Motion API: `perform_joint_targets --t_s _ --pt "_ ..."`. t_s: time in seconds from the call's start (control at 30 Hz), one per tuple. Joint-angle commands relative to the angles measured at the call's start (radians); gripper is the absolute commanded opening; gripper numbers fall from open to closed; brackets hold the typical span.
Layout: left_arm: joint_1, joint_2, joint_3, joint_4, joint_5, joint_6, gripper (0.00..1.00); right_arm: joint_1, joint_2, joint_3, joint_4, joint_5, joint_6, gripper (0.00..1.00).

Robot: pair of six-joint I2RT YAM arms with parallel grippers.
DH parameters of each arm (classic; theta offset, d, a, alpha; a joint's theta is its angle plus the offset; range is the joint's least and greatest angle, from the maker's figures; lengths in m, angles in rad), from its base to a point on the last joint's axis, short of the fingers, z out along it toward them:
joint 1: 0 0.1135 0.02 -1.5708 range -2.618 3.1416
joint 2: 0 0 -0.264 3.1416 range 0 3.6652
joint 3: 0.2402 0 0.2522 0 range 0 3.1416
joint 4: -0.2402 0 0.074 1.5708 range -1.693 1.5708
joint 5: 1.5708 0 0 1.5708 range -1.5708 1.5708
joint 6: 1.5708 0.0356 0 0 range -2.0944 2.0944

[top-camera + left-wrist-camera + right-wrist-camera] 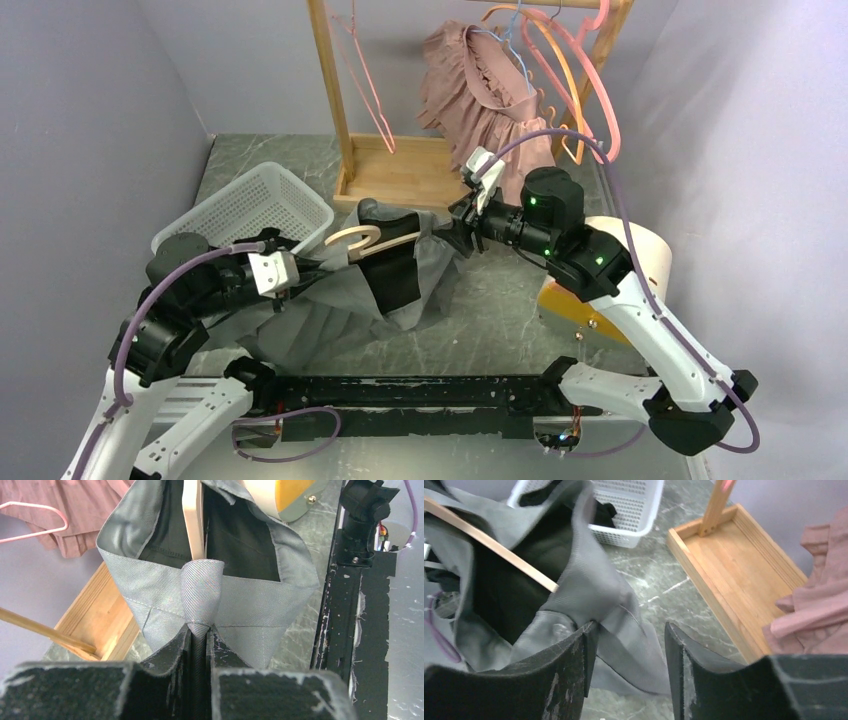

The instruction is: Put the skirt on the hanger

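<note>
My right gripper should next grab the hanger's bare bar between the hook and the skirt's waistband, so the hook stays free to hang.
The grey skirt (330, 305) with black lining hangs above the table between the arms, its waist lifted. A pale wooden hanger (365, 240) sits in the waist opening; its bar shows in the left wrist view (194, 520) and the right wrist view (494, 545). My left gripper (200, 629) is shut on a fold of the skirt's waistband (202, 592). My right gripper (629, 630) is open at the skirt's right edge, with grey cloth (596, 587) lying between and under its fingers. In the top view the right gripper (455, 225) is beside the hanger's right end.
A wooden clothes rack (400, 170) stands at the back with pink hangers (585, 80) and a pink garment (480, 95). A white basket (250, 205) sits back left. A yellow and white round object (600, 290) lies at the right. A black taped strip (420, 395) runs along the near edge.
</note>
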Motion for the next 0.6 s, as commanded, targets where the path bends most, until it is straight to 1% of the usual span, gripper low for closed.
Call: perform_joint_targets --t_s 0.0,0.1,0.17,0.27,0.3,0.4,0.57 --pt "-0.003 0.016 0.030 0.136 0.087 -0.016 0.07 -0.007 0.012 0.081 0.036 -0.195 -0.009 0.57" --pt "-0.003 0.035 0.009 0.177 0.105 -0.041 0.07 -0.006 0.050 0.111 0.091 -0.388 -0.038 0.57" --pt "-0.003 0.042 0.000 0.202 0.112 -0.055 0.07 -0.005 0.086 0.123 0.101 -0.468 -0.065 0.56" --pt "-0.003 0.046 -0.010 0.230 0.127 -0.066 0.07 -0.003 0.135 0.124 0.080 -0.530 -0.127 0.48" --pt "-0.003 0.050 -0.013 0.239 0.132 -0.070 0.07 -0.003 0.154 0.127 0.067 -0.556 -0.151 0.46" --pt "-0.003 0.054 -0.019 0.239 0.141 -0.065 0.07 0.003 0.200 0.137 0.016 -0.638 -0.223 0.46" --pt "-0.002 0.054 -0.031 0.239 0.128 -0.065 0.07 0.012 0.252 0.154 -0.021 -0.673 -0.276 0.46"
